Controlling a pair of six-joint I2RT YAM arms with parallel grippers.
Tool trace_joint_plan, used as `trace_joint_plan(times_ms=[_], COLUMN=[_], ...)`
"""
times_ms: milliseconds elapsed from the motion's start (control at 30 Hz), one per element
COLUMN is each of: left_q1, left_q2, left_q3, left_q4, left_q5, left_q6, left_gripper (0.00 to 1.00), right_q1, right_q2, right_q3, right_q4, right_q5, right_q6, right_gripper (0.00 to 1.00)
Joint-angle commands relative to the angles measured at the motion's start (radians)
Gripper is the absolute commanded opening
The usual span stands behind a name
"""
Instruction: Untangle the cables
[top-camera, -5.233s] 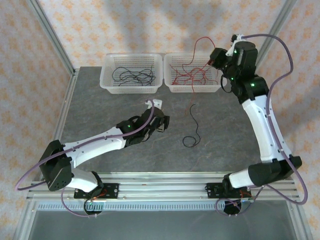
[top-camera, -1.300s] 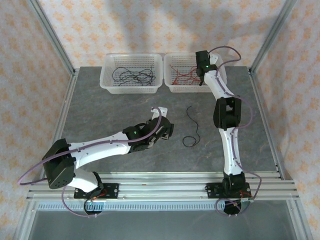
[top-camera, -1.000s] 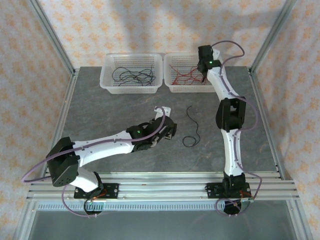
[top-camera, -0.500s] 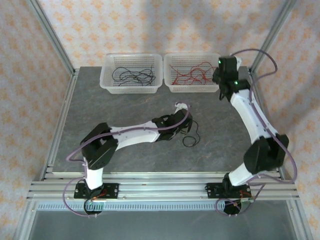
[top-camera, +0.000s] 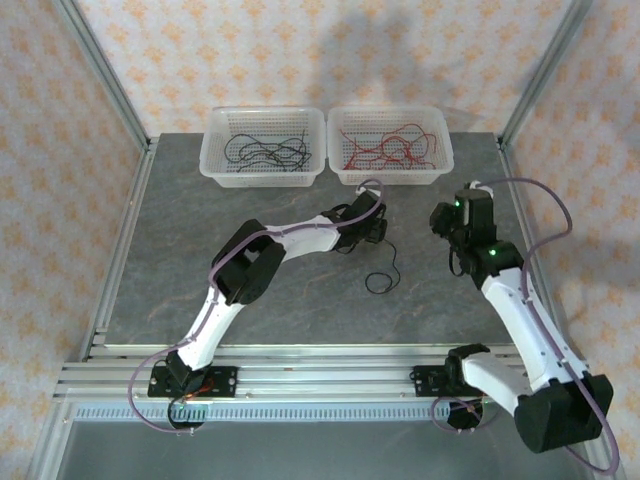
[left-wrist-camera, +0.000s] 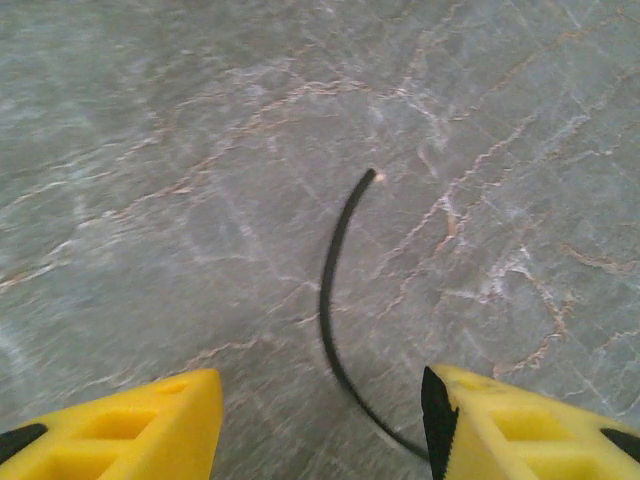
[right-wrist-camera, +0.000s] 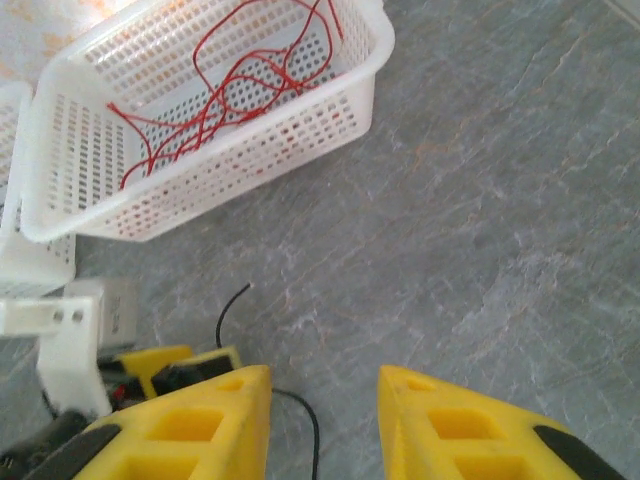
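Observation:
My left gripper grabs the black cable near its far end (left-wrist-camera: 327, 318) next, so that it can then carry it to the basket with the other black cables.
One black cable (top-camera: 396, 264) lies loose on the grey table (top-camera: 200, 250), ending in a small loop toward the front. My left gripper (top-camera: 374, 228) hovers over its far end, open. In the left wrist view the cable (left-wrist-camera: 327, 300) curves between the yellow fingers (left-wrist-camera: 140, 425) and touches neither. My right gripper (top-camera: 440, 222) is open and holds nothing, to the right of the cable. Its wrist view shows the cable tip (right-wrist-camera: 235, 300) and the left gripper's fingers (right-wrist-camera: 170, 362). Black cables (top-camera: 265, 152) and red cables (top-camera: 390, 150) lie in baskets.
Two white perforated baskets stand side by side at the back: the left one (top-camera: 212, 165) with black wires, the right one (top-camera: 446, 160) with red wires (right-wrist-camera: 215, 95). Aluminium frame posts (top-camera: 100, 75) stand at the table's corners. Purple arm cables (top-camera: 545, 195) arc beside the right arm.
My left gripper has reached right and back to the far end of the loose black cable. My right arm has pulled away from the red basket and dropped toward the table's right middle.

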Motion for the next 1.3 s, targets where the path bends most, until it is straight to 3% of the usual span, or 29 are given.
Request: trace_joint_plan(times_ms=[0,167,267,367,500,767,933,1100,1267], left_q1=[-0.003,-0.004,-0.004,-0.001,-0.002,-0.004,-0.003,-0.004,-0.003], left_q2=[0.037,0.077,0.104,0.13,0.123,-0.09,-0.226,-0.298,-0.313], left_q3=[0.073,0.1,0.126,0.162,0.19,0.105,-0.002,-0.084,-0.101], left_q4=[0.014,0.019,0.019,0.006,-0.011,0.056,0.123,0.171,0.201], left_q5=[0.058,0.056,0.056,0.062,0.055,0.087,0.091,0.085,0.094], left_q6=[0.03,0.035,0.043,0.05,0.06,-0.039,-0.151,-0.275,-0.325], left_gripper=[0.56,0.53,0.46,0.34,0.0,0.0,0.0,0.0,0.0], right_q1=[-0.002,-0.003,-0.001,-0.001,-0.001,0.0,0.0,-0.001,-0.001], right_q2=[-0.038,-0.064,-0.073,-0.088,-0.126,-0.178,-0.179,-0.17,-0.174], right_q3=[-0.044,-0.077,-0.098,-0.133,-0.207,-0.448,-0.613,-0.68,-0.704], right_q4=[0.003,0.0,0.009,0.022,0.053,0.256,0.575,0.774,0.814], right_q5=[-0.05,-0.069,-0.103,-0.148,-0.222,-0.429,-0.594,-0.612,-0.599], right_q6=[0.043,0.064,0.083,0.104,0.14,0.243,0.344,0.402,0.454], right_gripper=[0.33,0.33,0.33,0.33,0.33,0.37,0.43,0.49,0.48])
